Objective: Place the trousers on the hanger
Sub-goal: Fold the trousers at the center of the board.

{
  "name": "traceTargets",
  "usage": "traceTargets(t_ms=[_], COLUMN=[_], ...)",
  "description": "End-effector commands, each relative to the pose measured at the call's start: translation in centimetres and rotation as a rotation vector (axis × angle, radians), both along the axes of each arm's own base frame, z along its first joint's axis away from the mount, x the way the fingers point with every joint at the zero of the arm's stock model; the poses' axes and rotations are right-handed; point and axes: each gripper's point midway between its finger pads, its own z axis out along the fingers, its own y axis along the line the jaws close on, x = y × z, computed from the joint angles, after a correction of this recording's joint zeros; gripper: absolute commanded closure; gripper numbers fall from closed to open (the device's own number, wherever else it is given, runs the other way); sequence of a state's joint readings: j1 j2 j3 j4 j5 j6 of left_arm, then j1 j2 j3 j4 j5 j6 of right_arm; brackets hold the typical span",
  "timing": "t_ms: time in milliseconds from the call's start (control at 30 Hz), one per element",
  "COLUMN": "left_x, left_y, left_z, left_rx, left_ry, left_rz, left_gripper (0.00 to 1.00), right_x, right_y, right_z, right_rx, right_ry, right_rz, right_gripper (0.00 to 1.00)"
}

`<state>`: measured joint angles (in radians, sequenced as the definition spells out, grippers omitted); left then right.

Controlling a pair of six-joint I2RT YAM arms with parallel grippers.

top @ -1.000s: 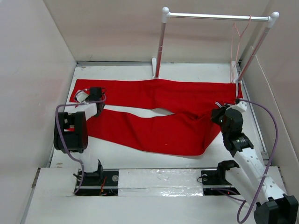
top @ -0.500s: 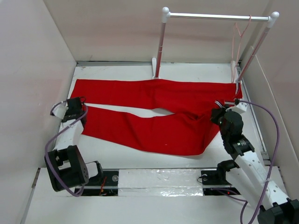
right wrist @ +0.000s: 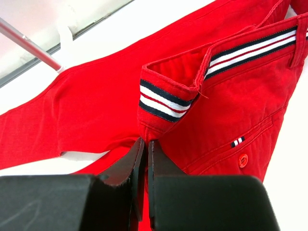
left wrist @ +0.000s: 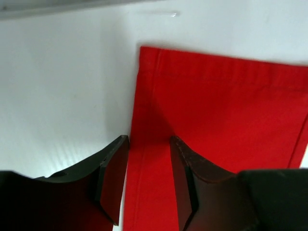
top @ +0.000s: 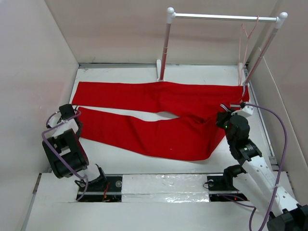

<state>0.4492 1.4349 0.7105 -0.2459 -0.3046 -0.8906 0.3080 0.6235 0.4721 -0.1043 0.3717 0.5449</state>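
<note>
The near leg has to be folded onto the far leg for hanging. My left gripper next needs to grab that leg's hemmed side edge at the cuff.
The red trousers point(top: 159, 130) lie flat across the table, legs toward the left and waist at the right. My left gripper point(top: 67, 111) is at the cuff end of the near leg. In the left wrist view it point(left wrist: 149, 178) stands open, its fingers astride the hemmed side edge of the red cloth point(left wrist: 216, 110). My right gripper point(top: 230, 115) is at the waist. In the right wrist view it point(right wrist: 146, 144) is shut on a raised fold of the waistband with striped trim point(right wrist: 163, 101). The pale pink hanger point(top: 239, 48) hangs from the right end of the rack bar.
A white-posted rack with a silver bar point(top: 221, 17) stands at the back of the table, its left post foot point(top: 160, 74) touching the far leg's edge. Enclosure walls close in at the left, back and right. One rack post point(right wrist: 29, 43) shows in the right wrist view.
My left arm has swung from the far leg's end frontward and leftward to the near leg's cuff. The right gripper has stayed on the waistband.
</note>
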Motion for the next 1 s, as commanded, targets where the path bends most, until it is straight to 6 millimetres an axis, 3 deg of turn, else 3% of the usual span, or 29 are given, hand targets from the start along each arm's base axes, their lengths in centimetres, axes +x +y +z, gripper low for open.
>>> traceTargets(t_ms=[0,300,367,500,600,700,733,800,867,900,933,967], left_x=[0.9,-0.6,0.0,0.0,0.2,2.3,3.5,5.4,6.7,6.7,6.9,7.2], left_y=[0.8,2.0,1.9,1.5,1.5,1.4,0.5,0.5,0.7,0.7,0.9,1.1], left_z=[0.3,-0.1,-0.4,-1.7,-1.5,2.4,3.8,8.1,13.9,16.4,17.9,20.3], left_rx=[0.012,0.075,0.063,0.035,0.041,0.105,0.126,0.184,0.254,0.286,0.309,0.34], left_ry=[0.005,0.069,0.062,0.068,0.058,-0.028,-0.058,-0.147,-0.274,-0.334,-0.355,-0.399], left_rz=[0.009,0.068,0.044,0.037,0.028,-0.019,-0.065,-0.091,-0.115,-0.116,-0.127,-0.123], left_gripper=[0.63,0.64,0.69,1.0,1.0,1.0,1.0,1.0,1.0,1.0,1.0,1.0], right_x=[0.7,1.1,1.0,0.8,0.9,0.9,0.9,0.8,0.1,-0.1,-0.7,-1.4], right_y=[0.4,0.0,0.0,-0.3,-0.4,-0.7,-0.7,-0.9,-1.5,-2.1,-2.6,-3.8], right_z=[2.8,2.6,2.4,2.4,2.7,2.7,2.8,2.9,3.9,4.3,6.1,6.2], right_rx=[0.022,0.022,0.018,0.012,0.013,0.013,0.013,0.006,0.0,-0.009,-0.005,-0.023], right_ry=[-0.093,-0.079,-0.07,-0.07,-0.074,-0.074,-0.072,-0.061,-0.059,-0.058,-0.092,-0.08], right_rz=[0.004,-0.006,-0.003,-0.008,-0.011,-0.018,-0.018,-0.025,-0.051,-0.071,-0.093,-0.148], right_gripper=[0.99,0.99,1.0,1.0,1.0,1.0,1.0,1.0,1.0,1.0,1.0,1.0])
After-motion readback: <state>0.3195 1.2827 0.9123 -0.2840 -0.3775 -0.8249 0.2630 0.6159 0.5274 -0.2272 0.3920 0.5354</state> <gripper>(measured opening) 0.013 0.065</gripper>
